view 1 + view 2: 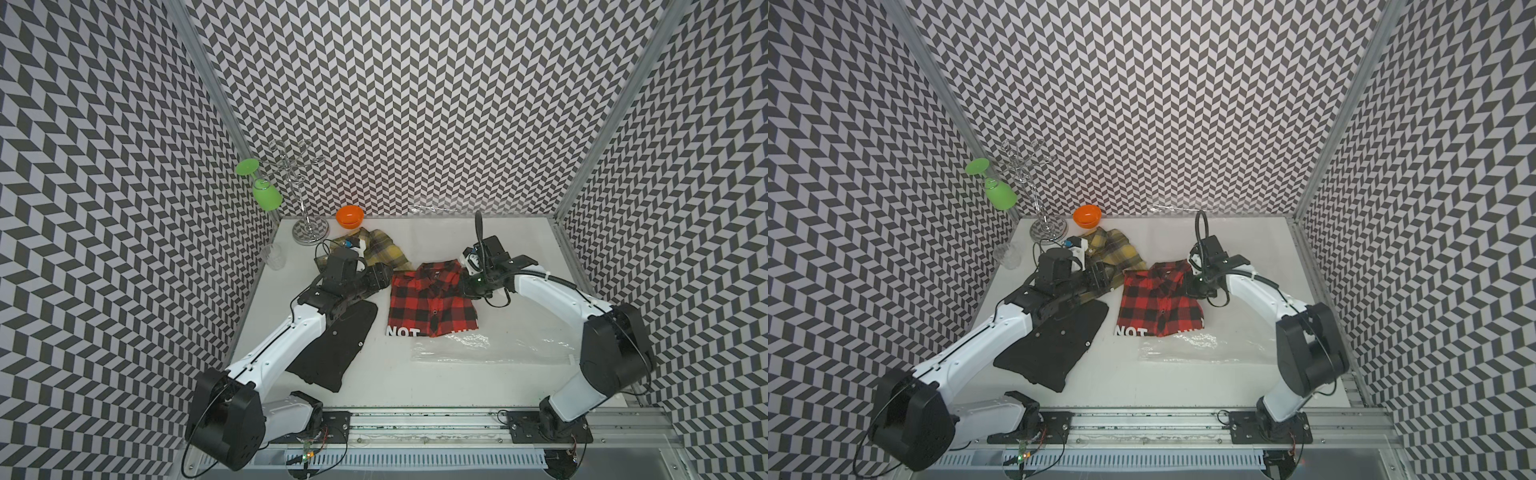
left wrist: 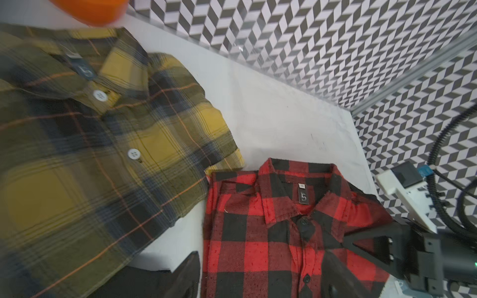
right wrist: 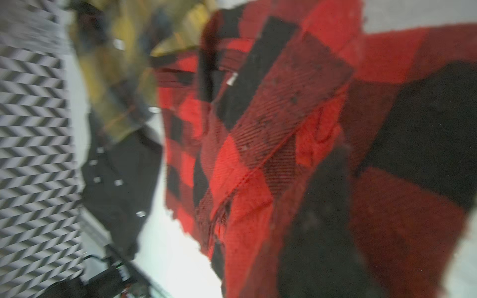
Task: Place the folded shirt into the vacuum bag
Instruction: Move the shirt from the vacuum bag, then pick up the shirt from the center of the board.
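Observation:
The folded shirt has its pinched shoulder drawn in toward the buttoned front, so my right gripper should move the shoulder out to the shirt's outer edge before it opens.
The folded shirt (image 1: 432, 299) (image 1: 1160, 299) is red and black plaid and lies flat mid-table. Its hem, which reads "NOT", rests at the mouth of the vacuum bag (image 1: 490, 349) (image 1: 1204, 345), a clear crinkly sheet. My right gripper (image 1: 467, 286) (image 1: 1196, 282) sits at the shirt's right shoulder, shut on a pinch of its fabric (image 3: 258, 154). In the left wrist view its dark body (image 2: 374, 245) rests on that shoulder. My left gripper (image 1: 384, 276) (image 2: 260, 278) stands open at the shirt's left shoulder, with one fingertip (image 2: 188, 276) off the cloth and the other over it.
A yellow plaid shirt (image 1: 374, 249) lies behind the left gripper and a black shirt (image 1: 336, 349) under the left arm. At the back left stand an orange bowl (image 1: 350, 217), a wire glass rack (image 1: 309, 230) holding a green glass (image 1: 268, 195), and a clear cup (image 1: 274, 256).

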Tool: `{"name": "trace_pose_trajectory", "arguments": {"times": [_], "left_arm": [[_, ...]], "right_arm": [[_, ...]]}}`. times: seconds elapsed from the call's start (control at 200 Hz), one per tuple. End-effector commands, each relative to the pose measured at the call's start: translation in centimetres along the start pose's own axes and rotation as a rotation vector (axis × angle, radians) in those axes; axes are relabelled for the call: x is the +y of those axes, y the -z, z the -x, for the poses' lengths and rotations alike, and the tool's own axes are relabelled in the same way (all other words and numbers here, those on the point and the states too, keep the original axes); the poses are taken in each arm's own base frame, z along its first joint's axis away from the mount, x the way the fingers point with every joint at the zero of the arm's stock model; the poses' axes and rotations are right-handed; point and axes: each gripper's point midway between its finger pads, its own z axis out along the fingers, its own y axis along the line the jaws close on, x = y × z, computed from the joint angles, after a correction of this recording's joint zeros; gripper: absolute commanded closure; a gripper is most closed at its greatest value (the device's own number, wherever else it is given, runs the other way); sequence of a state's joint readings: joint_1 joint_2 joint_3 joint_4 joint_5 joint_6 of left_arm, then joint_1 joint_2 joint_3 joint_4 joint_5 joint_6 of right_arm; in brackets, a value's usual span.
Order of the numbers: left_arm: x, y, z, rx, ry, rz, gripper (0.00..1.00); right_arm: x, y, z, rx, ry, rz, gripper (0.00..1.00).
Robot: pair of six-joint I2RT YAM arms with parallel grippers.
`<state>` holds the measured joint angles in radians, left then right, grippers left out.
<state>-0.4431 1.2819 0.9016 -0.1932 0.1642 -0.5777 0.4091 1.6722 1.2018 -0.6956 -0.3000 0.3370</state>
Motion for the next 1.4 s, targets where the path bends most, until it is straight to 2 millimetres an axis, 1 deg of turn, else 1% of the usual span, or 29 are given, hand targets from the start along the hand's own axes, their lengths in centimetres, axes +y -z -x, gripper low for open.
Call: {"name": "trace_pose_trajectory", "arguments": {"times": [0.0,0.035,0.08,0.14,0.205,0.305,0.401,0.451,0.471,0.546,0.621,0.716,0.791,0.901,1.012,1.112,1.142,1.187,1.192,1.207,1.232,1.392], "left_arm": [[-2.2,-1.3,-0.3,0.021,-0.034,-0.046,0.26],[-2.5,-1.7,-1.0,0.051,-0.035,-0.064,0.26],[-2.4,-2.2,-2.0,0.083,-0.035,-0.07,0.26],[-2.2,-2.5,-3.0,0.106,-0.049,-0.065,0.28],[-2.3,-2.6,-3.6,0.103,-0.065,-0.072,0.28],[-3.3,-3.1,-4.2,0.112,-0.083,-0.11,0.28],[-4.2,-3.9,-5.3,0.139,-0.114,-0.136,0.28],[-4.2,-4.3,-6.0,0.154,-0.121,-0.141,0.28],[-4.2,-4.4,-6.3,0.16,-0.121,-0.141,0.28],[-3.8,-4.9,-7.2,0.179,-0.12,-0.139,0.28],[-3.3,-5.2,-7.9,0.187,-0.117,-0.138,0.29],[-3.0,-5.6,-8.6,0.2,-0.115,-0.139,0.29],[-2.8,-6.0,-9.4,0.207,-0.111,-0.148,0.29],[-2.3,-6.6,-11.2,0.241,-0.1,-0.149,0.29],[-2.1,-6.5,-12.2,0.247,-0.083,-0.155,0.29],[-1.6,-6.3,-12.8,0.243,-0.073,-0.159,0.29],[-1.4,-6.3,-13.1,0.246,-0.069,-0.156,0.29],[-1.1,-6.3,-13.4,0.25,-0.066,-0.151,0.29],[-1.1,-6.3,-13.4,0.25,-0.065,-0.15,0.29],[-1.0,-6.3,-13.5,0.252,-0.064,-0.151,0.29],[-0.8,-6.3,-13.8,0.256,-0.059,-0.147,0.29],[-0.6,-6.1,-15.0,0.271,-0.034,-0.155,0.29]], "right_arm": [[-4.9,0.8,2.3,-0.068,0.023,-0.315,0.98],[-5.6,0.7,2.7,-0.075,0.014,-0.359,0.96],[-5.9,0.3,2.8,-0.063,0.006,-0.379,0.93],[-5.2,-0.2,3.2,-0.069,0.001,-0.341,0.89],[-4.7,-0.2,4.1,-0.107,-0.021,-0.317,0.79],[-4.0,-1.0,4.6,-0.116,-0.037,-0.257,0.66],[-3.1,-1.4,4.3,-0.111,-0.049,-0.177,0.55],[-2.3,-1.2,4.2,-0.113,-0.063,-0.081,0.5],[-2.1,-1.2,3.8,-0.105,-0.071,-0.04,0.49],[-1.4,-0.6,3.5,-0.108,-0.093,0.115,0.44],[-1.7,0.1,2.9,-0.108,-0.119,0.194,0.4],[-2.1,0.7,2.1,-0.102,-0.113,0.205,0.34],[-2.3,0.8,1.1,-0.097,-0.123,0.215,0.33],[-3.0,1.0,-0.5,-0.116,-0.138,0.228,0.33],[-3.7,1.5,-1.6,-0.136,-0.146,0.227,0.33],[-4.5,1.3,-2.5,-0.149,-0.155,0.224,0.33],[-4.7,0.9,-2.9,-0.148,-0.156,0.223,0.33],[-4.9,0.6,-3.1,-0.157,-0.152,0.226,0.33],[-5.0,0.4,-3.4,-0.15,-0.155,0.227,0.33],[-3.6,0.6,-3.9,-0.112,-0.211,0.319,0.32],[-3.2,0.5,-4.3,-0.1,-0.225,0.348,0.32],[-4.1,-0.4,-5.7,-0.093,-0.265,0.33,0.32]]}}
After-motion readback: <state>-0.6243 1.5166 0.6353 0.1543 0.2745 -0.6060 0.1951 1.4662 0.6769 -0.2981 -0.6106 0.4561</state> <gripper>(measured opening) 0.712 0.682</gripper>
